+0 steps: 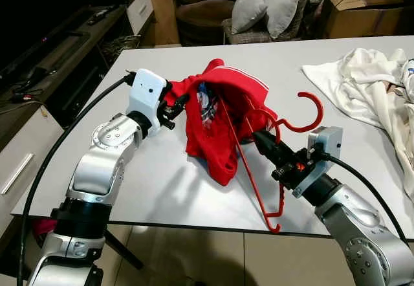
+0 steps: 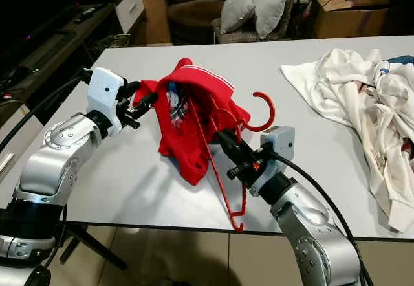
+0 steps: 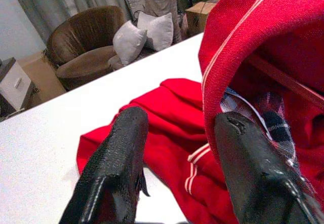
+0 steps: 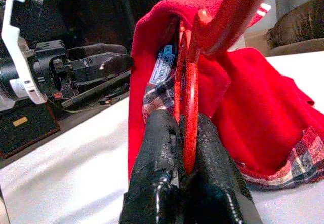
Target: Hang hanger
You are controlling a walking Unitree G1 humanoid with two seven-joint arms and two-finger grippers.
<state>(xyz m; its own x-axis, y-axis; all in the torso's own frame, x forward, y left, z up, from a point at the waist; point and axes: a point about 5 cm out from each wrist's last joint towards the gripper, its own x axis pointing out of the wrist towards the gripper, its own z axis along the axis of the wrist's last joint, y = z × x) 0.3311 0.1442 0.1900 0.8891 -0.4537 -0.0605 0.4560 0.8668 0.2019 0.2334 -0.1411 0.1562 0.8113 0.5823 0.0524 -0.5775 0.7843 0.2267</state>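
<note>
The striped collar edge stands up while the red cloth below it lies slack on the tabletop, so the left gripper needs to grab the garment [image 1: 213,127] there next.
A red hanger [image 1: 310,114] stands tilted above the white table [image 1: 162,189], its hook pointing right and one arm reaching down toward the front edge. My right gripper [image 1: 260,140] is shut on the hanger's wire near the neck, which the right wrist view shows as the hanger [image 4: 190,82] pinched between the fingers [image 4: 162,148]. A red garment [image 1: 213,127] with white stripes and a plaid lining is draped partly over the hanger. My left gripper [image 1: 182,104] is open at the garment's left edge, and the striped hem [image 3: 217,72] lies against one finger [image 3: 253,168].
A pile of white clothes [image 1: 369,85] lies on the table's right side. Behind the table are a brown armchair [image 1: 200,14], grey cushions [image 1: 265,8] and a cardboard box [image 1: 362,11]. A dark TV cabinet [image 1: 58,53] runs along the left.
</note>
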